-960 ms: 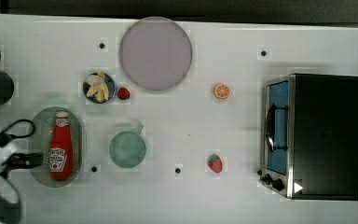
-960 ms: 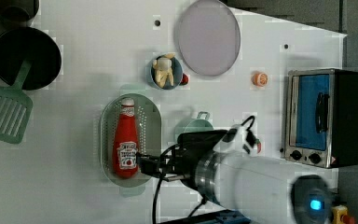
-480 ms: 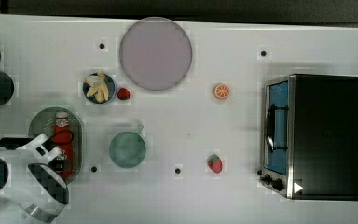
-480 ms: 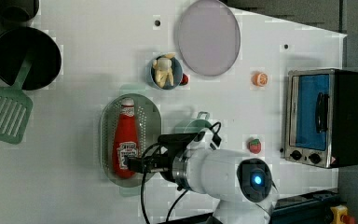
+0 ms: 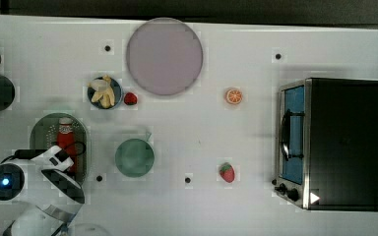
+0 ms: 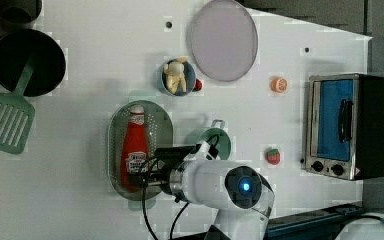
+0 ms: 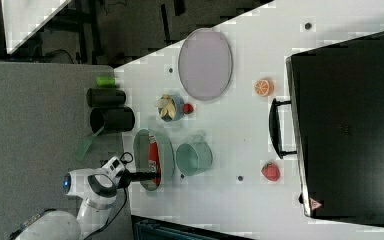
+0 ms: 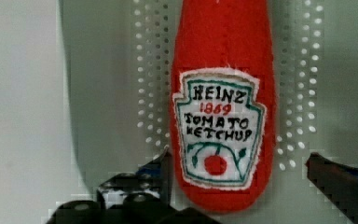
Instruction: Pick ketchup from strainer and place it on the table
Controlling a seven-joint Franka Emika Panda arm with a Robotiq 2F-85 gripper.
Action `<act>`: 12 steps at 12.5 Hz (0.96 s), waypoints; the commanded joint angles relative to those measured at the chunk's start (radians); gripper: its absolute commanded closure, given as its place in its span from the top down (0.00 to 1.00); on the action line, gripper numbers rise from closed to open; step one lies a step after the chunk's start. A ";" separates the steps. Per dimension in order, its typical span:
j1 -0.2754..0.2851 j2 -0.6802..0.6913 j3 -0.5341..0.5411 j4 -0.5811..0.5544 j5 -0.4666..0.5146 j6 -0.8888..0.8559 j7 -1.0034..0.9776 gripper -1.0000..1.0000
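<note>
I should grab the ketchup (image 8: pixel 223 84) by its labeled body (image 8: pixel 218 130) with my gripper next, to move it from the strainer onto the table.
The ketchup (image 8: pixel 223 84), a red bottle with a white shield label, lies flat in the pale green strainer (image 8: pixel 107 93). My gripper (image 8: pixel 240 161) is open, with one dark fingertip (image 8: pixel 161 161) on each side of the bottle's base end and not touching it. In the top view the arm covers the strainer's (image 5: pixel 37 132) lower end, and the ketchup's (image 5: pixel 66 137) cap end points away from the gripper (image 5: pixel 68 160). The left view shows the ketchup (image 6: pixel 135 145), strainer (image 6: pixel 162 125) and gripper (image 6: pixel 145 175) on the white table (image 6: pixel 260 130).
A teal-green cup (image 5: pixel 134 157) stands close to the strainer on the top view's right. Further off are a strawberry (image 5: pixel 227 172), an orange slice (image 5: pixel 234 96), a banana bowl (image 5: pixel 103 92), a lilac plate (image 5: pixel 164 56) and a toaster oven (image 5: pixel 334 142). Black pots (image 6: pixel 27 62) and a green spatula (image 6: pixel 5 122) lie nearby.
The arm has come down over the strainer's lower end, bringing the open fingers down around the bottle's base. The ketchup has not moved.
</note>
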 commanded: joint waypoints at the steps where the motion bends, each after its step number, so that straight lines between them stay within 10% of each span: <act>1: 0.021 0.042 -0.043 0.056 -0.051 0.043 0.092 1.00; 4: 0.067 0.100 -0.087 0.098 -0.095 0.045 0.144 0.96; 7: 0.094 0.121 -0.111 0.117 -0.095 0.048 0.144 0.60; 12: 0.046 0.004 -0.038 0.097 -0.051 0.039 0.144 0.60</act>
